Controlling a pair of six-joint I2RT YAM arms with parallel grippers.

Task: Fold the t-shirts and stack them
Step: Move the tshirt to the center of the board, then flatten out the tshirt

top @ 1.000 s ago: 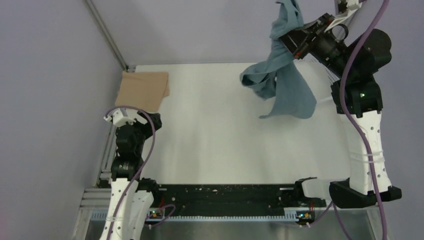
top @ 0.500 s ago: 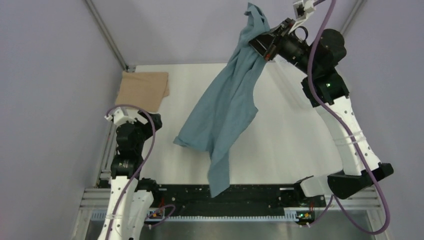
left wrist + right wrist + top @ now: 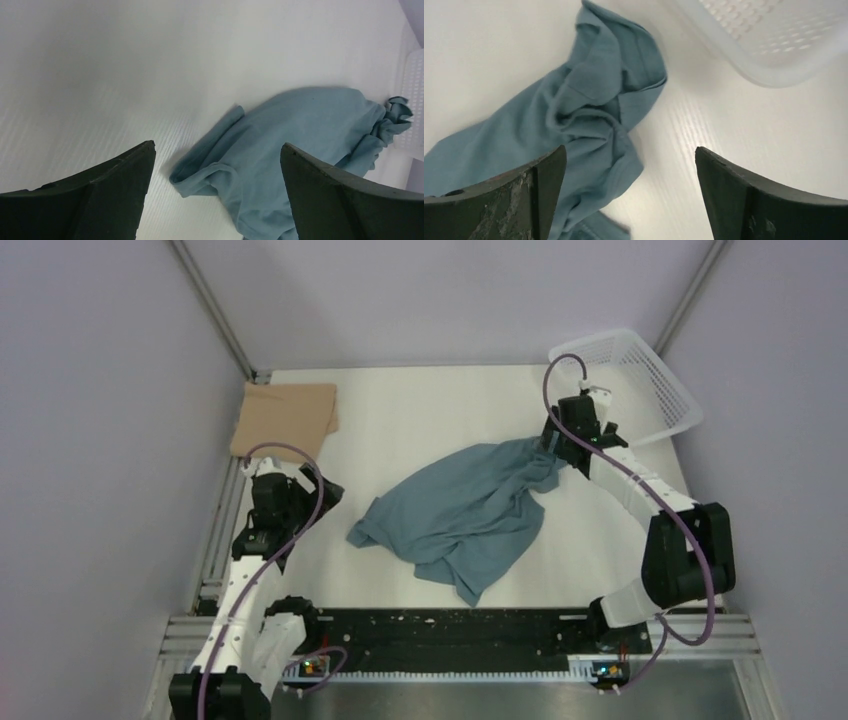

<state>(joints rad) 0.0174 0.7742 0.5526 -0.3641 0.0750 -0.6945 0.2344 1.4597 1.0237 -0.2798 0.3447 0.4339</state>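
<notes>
I need to grab the blue t-shirt next with my right gripper, closer to my base than the t-shirt's bunched end by the white basket. Then I can spread the t-shirt for folding.
A crumpled teal-blue t-shirt (image 3: 465,512) lies spread across the middle of the white table (image 3: 420,420). My right gripper (image 3: 556,445) hovers just over its bunched right end, jaws wide open and empty. In the right wrist view that bunched end (image 3: 604,95) lies ahead of the gap between my right gripper's (image 3: 630,152) fingers. The tan t-shirt (image 3: 285,418) lies folded at the back left corner. My left gripper (image 3: 322,492) is open and empty, left of the blue shirt. In the left wrist view my left gripper (image 3: 217,150) points at the blue shirt's near sleeve (image 3: 210,175).
A white mesh basket (image 3: 630,380) stands upright at the back right corner, close behind my right gripper; its rim (image 3: 744,55) shows in the right wrist view. A black rail (image 3: 450,625) runs along the near edge between the arm bases.
My right arm swung the blue shirt from high at the back down onto the table and let go; its jaws are now open. The left arm leaned forward toward the shirt.
</notes>
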